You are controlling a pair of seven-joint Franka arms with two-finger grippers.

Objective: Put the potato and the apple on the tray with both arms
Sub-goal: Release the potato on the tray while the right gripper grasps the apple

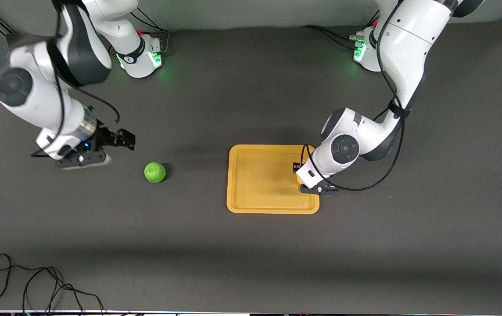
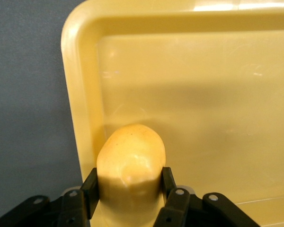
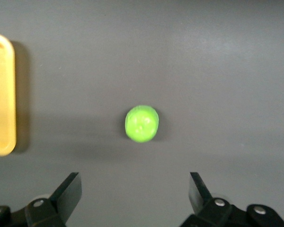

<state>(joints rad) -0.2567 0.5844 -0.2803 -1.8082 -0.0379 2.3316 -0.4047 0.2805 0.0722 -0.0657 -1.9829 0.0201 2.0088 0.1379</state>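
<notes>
My right gripper grabs the green apple's rounded body next, to place the apple on the tray.
The yellow-orange potato is between the pads of my left gripper, which is shut on it low over the yellow-orange tray. The gripper is by the tray's rim on the side toward the left arm's end. In the front view my left gripper is over that side of the tray, and the wrist hides the potato. The green apple lies on the table toward the right arm's end, apart from the tray. My right gripper is open and empty above the table beside the apple; the fingers stand wide apart.
The table is a dark grey mat. A loose black cable lies at the table edge nearest the front camera, toward the right arm's end. The tray's edge also shows in the right wrist view.
</notes>
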